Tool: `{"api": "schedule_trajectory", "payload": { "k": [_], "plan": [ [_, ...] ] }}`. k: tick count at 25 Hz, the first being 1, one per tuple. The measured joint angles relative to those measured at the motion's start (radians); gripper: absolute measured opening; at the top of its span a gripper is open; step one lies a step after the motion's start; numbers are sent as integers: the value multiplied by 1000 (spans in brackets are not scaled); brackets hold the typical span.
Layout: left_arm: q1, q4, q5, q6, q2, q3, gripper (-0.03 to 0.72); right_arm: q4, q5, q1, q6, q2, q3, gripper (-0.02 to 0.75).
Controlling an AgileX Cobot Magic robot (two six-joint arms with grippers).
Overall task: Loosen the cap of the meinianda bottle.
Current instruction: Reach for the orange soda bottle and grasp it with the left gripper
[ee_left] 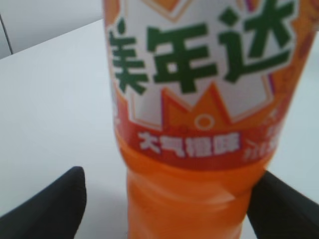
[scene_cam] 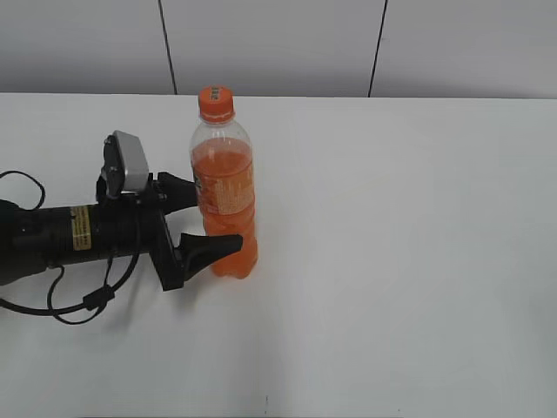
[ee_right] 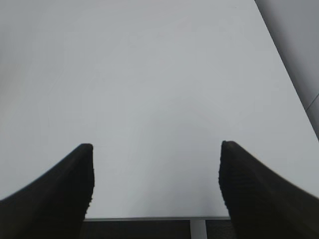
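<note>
My left gripper grabs the bottle by its lower body next, to hold the bottle steady for loosening its cap [scene_cam: 216, 101].
The meinianda bottle [scene_cam: 228, 178] stands upright on the white table, with orange drink and an orange label band. Its orange ribbed cap [scene_cam: 216, 102] sits on the neck, with nothing touching it. My left gripper [scene_cam: 218, 219] is open, with one black finger on each side of the bottle's lower body. In the left wrist view the bottle [ee_left: 199, 74] fills the frame. There the left gripper [ee_left: 169, 199] shows a gap between its left finger and the bottle, while its right finger is at the bottle's side. My right gripper [ee_right: 157, 149] is open and empty over bare table; it does not show in the exterior view.
The white table [scene_cam: 409, 261] stretches to the right of and in front of the bottle. A grey panelled wall [scene_cam: 278, 43] stands behind it. The table's edge [ee_right: 149, 218] shows below the right gripper's fingers. Black cables [scene_cam: 78, 300] hang under the left arm.
</note>
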Motion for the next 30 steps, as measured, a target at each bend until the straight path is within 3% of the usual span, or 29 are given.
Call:
{"api": "schedule_trajectory", "payload": {
  "k": [17,30],
  "plan": [
    [-26,-9,1,0,13,-8,564,0,0,0,0,0,0,585],
    [-26,-7,-1,0,13,-8,397,0,0,0,0,0,0,585]
  ]
}}
